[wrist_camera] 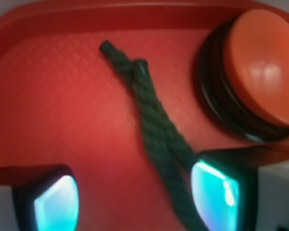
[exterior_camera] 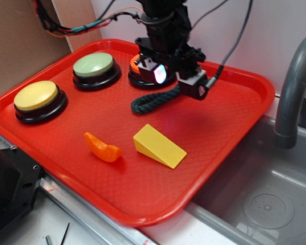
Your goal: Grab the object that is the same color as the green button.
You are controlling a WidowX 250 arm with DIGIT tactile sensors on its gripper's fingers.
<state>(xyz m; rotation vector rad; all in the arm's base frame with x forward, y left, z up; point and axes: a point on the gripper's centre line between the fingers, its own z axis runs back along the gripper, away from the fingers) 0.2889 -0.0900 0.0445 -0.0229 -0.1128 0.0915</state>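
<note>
The gripper should go lower before it closes on the green rope, because its fingers are above the rope and the red tray and would miss if they closed now.
The object, a dark green twisted rope (exterior_camera: 150,101) folded double, lies on the red tray (exterior_camera: 234,117) in front of the orange button. My gripper (exterior_camera: 176,84) hangs open just over its right part. In the wrist view the rope (wrist_camera: 154,120) runs from the upper left down between my fingers, close against the right pad (wrist_camera: 216,192) and apart from the left pad (wrist_camera: 55,202). The gripper (wrist_camera: 135,192) holds nothing. The pale green button (exterior_camera: 94,65) sits on its black base at the tray's back left.
An orange-topped button (wrist_camera: 262,67) stands right behind the gripper, and a yellow-topped button (exterior_camera: 35,95) sits at the tray's left. An orange curved piece (exterior_camera: 103,148) and a yellow wedge (exterior_camera: 159,145) lie nearer the front. A metal sink (exterior_camera: 265,199) and grey faucet (exterior_camera: 296,92) lie right.
</note>
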